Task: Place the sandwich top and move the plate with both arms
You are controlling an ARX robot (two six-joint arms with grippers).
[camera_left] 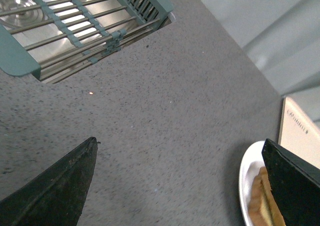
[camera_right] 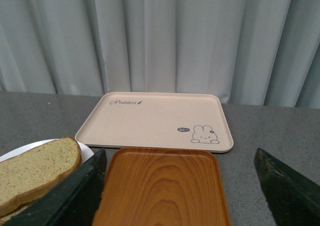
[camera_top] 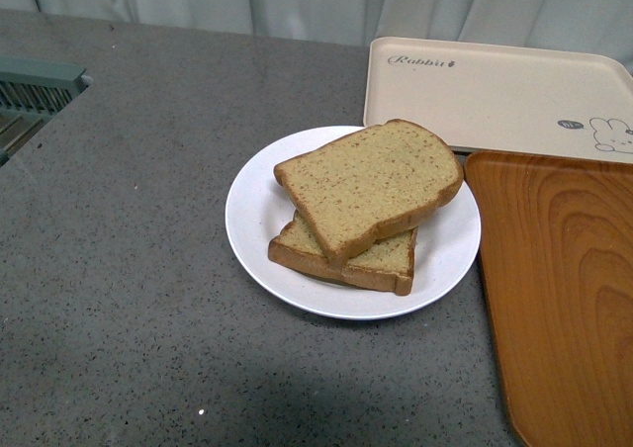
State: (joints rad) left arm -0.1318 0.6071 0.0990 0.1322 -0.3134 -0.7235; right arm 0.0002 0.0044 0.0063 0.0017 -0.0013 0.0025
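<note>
My left gripper grabs the white plate by its rim (camera_left: 243,177) next, to move the plate with the sandwich (camera_left: 261,201) on it.
The white plate (camera_top: 252,220) sits mid-counter. On it the sandwich top (camera_top: 371,185), a golden speckled slice with a domed edge, lies askew over a lower bread slice (camera_top: 381,259). Neither arm shows in the front view. In the left wrist view my left gripper (camera_left: 180,141) is open over bare counter, with the plate's rim (camera_left: 247,178) and the bread's edge (camera_left: 262,201) beside one of its fingers (camera_left: 295,181). My right gripper (camera_right: 180,153) is open and empty above the orange tray (camera_right: 165,186). The sandwich top (camera_right: 35,168) and plate (camera_right: 20,148) lie beyond one of its fingers (camera_right: 75,196).
A cream rabbit-print tray (camera_top: 495,91) lies behind the plate to the right, and the orange wood-grain tray (camera_top: 564,279) sits directly to the plate's right. A green sink rack (camera_top: 35,91) is set into the counter at far left. Grey curtains hang behind.
</note>
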